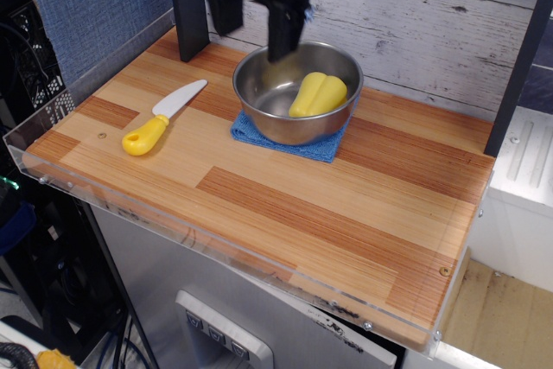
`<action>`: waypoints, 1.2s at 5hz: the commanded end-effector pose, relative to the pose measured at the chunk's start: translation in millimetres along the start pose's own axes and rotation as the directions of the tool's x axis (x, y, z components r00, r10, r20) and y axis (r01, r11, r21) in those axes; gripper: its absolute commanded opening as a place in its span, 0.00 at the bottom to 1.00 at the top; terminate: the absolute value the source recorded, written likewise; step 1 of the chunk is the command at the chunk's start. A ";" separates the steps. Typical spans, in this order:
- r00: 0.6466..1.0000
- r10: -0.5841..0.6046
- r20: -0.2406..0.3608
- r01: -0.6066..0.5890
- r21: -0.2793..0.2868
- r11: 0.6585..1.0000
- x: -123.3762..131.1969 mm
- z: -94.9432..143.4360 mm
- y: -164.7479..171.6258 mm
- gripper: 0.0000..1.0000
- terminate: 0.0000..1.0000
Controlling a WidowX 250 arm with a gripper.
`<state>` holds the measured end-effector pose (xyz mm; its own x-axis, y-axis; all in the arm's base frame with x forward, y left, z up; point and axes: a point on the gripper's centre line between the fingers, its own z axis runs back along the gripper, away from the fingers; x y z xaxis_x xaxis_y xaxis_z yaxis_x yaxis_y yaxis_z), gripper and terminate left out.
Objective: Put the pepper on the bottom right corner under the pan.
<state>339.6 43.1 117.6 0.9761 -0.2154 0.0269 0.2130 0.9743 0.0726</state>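
My gripper grips the yellow pepper by its plump body [319, 96] next, to set it on the bare bottom right corner of the board [413, 298].
The yellow toy pepper [317, 94] lies inside the shiny steel pan [268, 66], leaning on its right wall. The pan stands on a blue cloth [289, 140] at the back middle of the striped wooden board. My black gripper [253, 30] hangs above the pan's back left rim, blurred by motion, with its two fingers apart and nothing between them. The board's bottom right corner [436, 278], with its acrylic rim and small screw, is bare.
A toy knife [160, 118] with a yellow handle lies on the left part of the board. A black post [188, 6] stands at the back left. A white plank wall runs behind the board, and a clear acrylic rim [130, 213] edges its front.
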 end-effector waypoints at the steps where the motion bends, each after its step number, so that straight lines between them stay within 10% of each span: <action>1: 1.000 -0.014 0.003 0.014 0.043 0.999 21.1 -11.5 -4.6 1.00 0.00; 6: 0.999 0.018 -0.039 -0.016 0.059 0.998 40.5 -45.4 -9.4 1.00 0.00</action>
<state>373.8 28.1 59.5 0.9822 -0.1805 -0.0525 0.1855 0.9755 0.1180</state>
